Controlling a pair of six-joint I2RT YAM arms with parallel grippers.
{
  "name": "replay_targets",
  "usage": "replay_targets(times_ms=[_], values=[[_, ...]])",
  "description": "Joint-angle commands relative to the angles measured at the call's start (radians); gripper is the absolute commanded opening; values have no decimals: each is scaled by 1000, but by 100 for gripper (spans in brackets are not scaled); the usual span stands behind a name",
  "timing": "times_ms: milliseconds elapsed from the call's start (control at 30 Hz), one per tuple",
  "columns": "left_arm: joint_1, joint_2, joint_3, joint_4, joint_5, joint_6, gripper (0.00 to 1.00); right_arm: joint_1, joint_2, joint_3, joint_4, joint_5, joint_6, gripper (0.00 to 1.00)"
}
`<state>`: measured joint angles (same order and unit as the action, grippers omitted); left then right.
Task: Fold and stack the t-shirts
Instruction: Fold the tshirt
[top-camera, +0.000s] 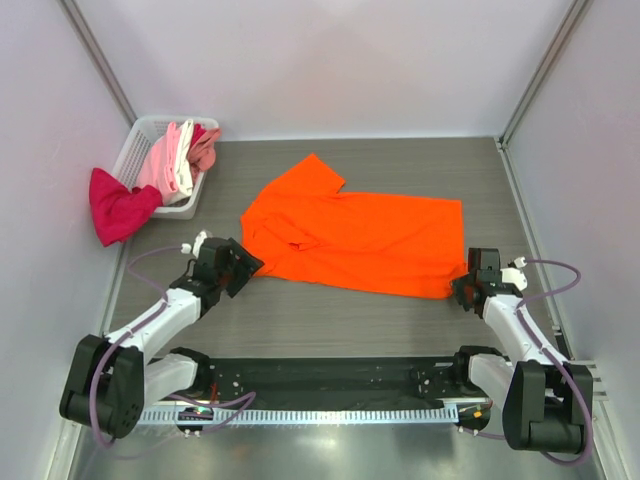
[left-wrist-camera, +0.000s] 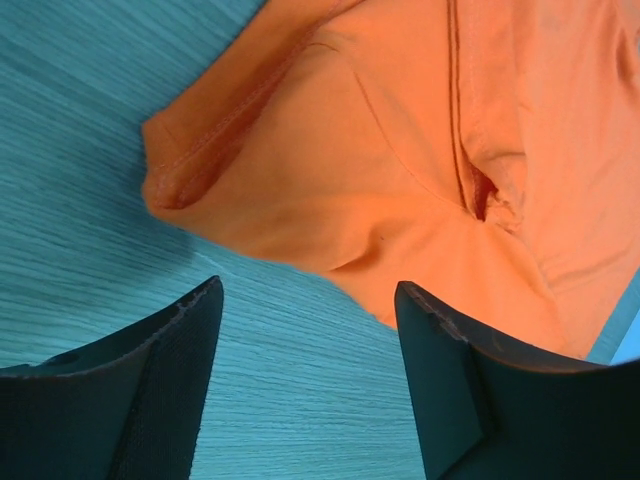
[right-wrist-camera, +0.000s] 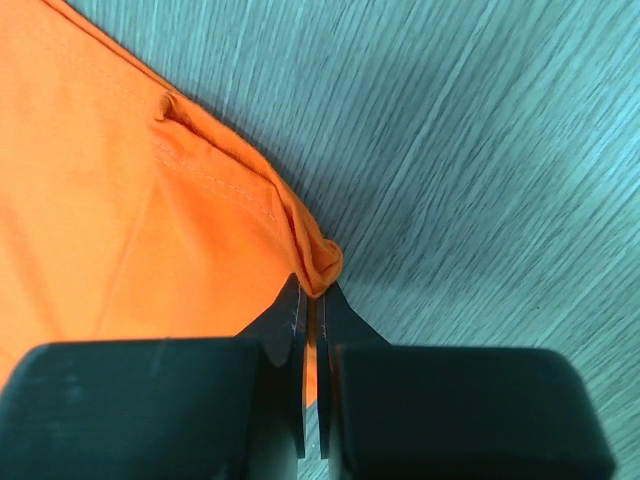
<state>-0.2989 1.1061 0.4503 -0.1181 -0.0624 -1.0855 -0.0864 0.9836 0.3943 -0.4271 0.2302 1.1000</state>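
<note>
The orange t-shirt's hem corner (top-camera: 456, 285) (right-wrist-camera: 316, 287) would come up with the right gripper if it lifted now, because its shut fingers pinch the bunched cloth between them.
A bright orange t-shirt (top-camera: 360, 238) lies spread on the grey wood table, one sleeve pointing to the back. My left gripper (top-camera: 243, 266) is open and empty, just short of the shirt's near left sleeve (left-wrist-camera: 300, 190). My right gripper (top-camera: 460, 288) is shut on the orange shirt's near right hem corner (right-wrist-camera: 320, 262), low at the table. A deep magenta-red shirt (top-camera: 118, 206) hangs over the basket's left side. Light pink (top-camera: 160, 165), white (top-camera: 184, 160) and salmon (top-camera: 205, 148) shirts lie in the basket.
A white mesh basket (top-camera: 140, 140) stands at the back left corner. Light walls close in the left, back and right. A black rail with the arm bases (top-camera: 320, 385) runs along the near edge.
</note>
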Motion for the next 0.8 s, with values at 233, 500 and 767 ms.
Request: replay_targets(times_ms=[233, 500, 767], values=[[3, 70, -41, 113, -120, -57, 57, 2, -10, 5, -13, 17, -28, 1], [3, 205, -41, 231, -192, -105, 39, 1, -25, 3, -16, -6, -34, 1], [4, 164, -10, 140, -250, -97, 0, 2, -40, 41, -29, 1, -65, 1]])
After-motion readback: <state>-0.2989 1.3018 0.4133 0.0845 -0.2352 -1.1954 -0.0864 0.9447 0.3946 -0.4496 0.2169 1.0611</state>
